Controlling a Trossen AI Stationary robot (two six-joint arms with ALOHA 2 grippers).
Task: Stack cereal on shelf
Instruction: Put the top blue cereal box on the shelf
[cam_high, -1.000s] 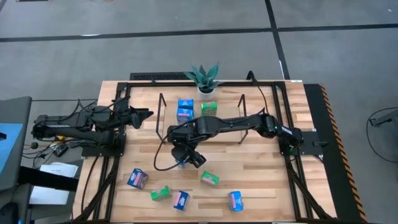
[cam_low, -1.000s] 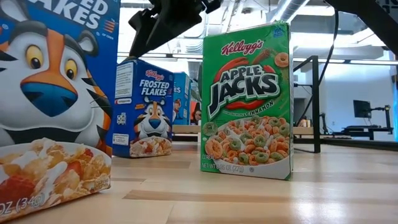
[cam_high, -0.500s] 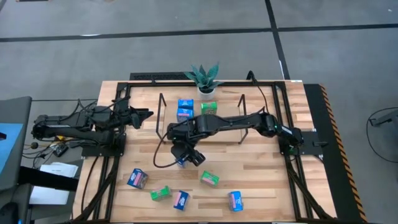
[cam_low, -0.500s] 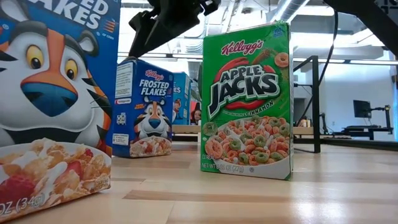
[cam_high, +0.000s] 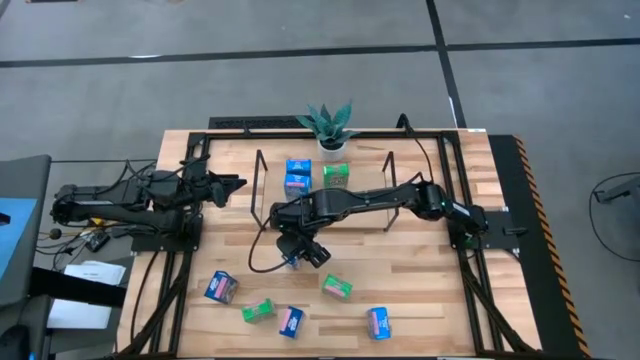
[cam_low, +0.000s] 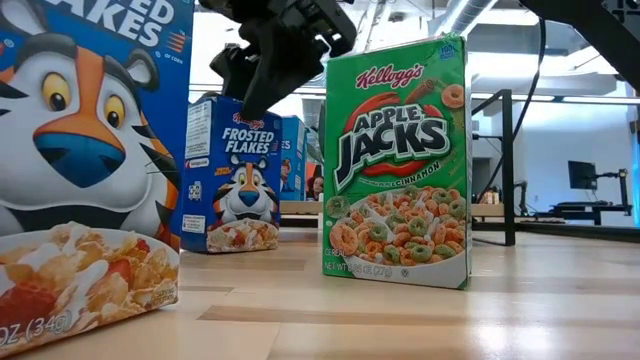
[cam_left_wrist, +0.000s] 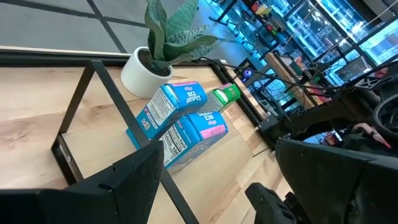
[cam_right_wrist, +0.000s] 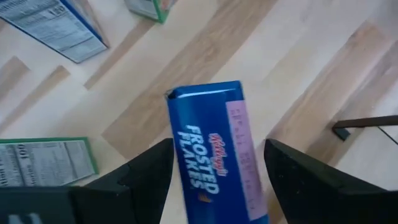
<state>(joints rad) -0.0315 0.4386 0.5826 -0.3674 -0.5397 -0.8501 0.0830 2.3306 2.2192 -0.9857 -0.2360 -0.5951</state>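
My right gripper should grab the Frosted Flakes box by its top end next, so that the bottom of the box stays free to stand on the shelf.
An upright blue cereal box (cam_right_wrist: 211, 149) stands on its bottom on the tabletop in front of the shelf (cam_high: 261, 178). My right gripper (cam_right_wrist: 217, 146) is open just above it, one finger on each side of the box's top end, touching nothing that I can see; the low view shows this gripper (cam_low: 265, 90) over the box (cam_low: 230, 175). On the shelf rest two blue boxes (cam_left_wrist: 180, 118) and a green one (cam_left_wrist: 224, 96). My left gripper (cam_left_wrist: 236, 186) waits open at the table's left, pointing toward the shelf.
Loose boxes lie near the front edge: blue (cam_high: 220, 288), green (cam_high: 258, 311), blue (cam_high: 290, 320), green (cam_high: 337, 287), blue (cam_high: 378, 322). A potted plant (cam_high: 330, 128) stands behind the shelf. The shelf's black wire ends (cam_left_wrist: 106, 87) rise on either side.
My right gripper has come down toward the top of the upright blue box, still open. The box has kept its place.
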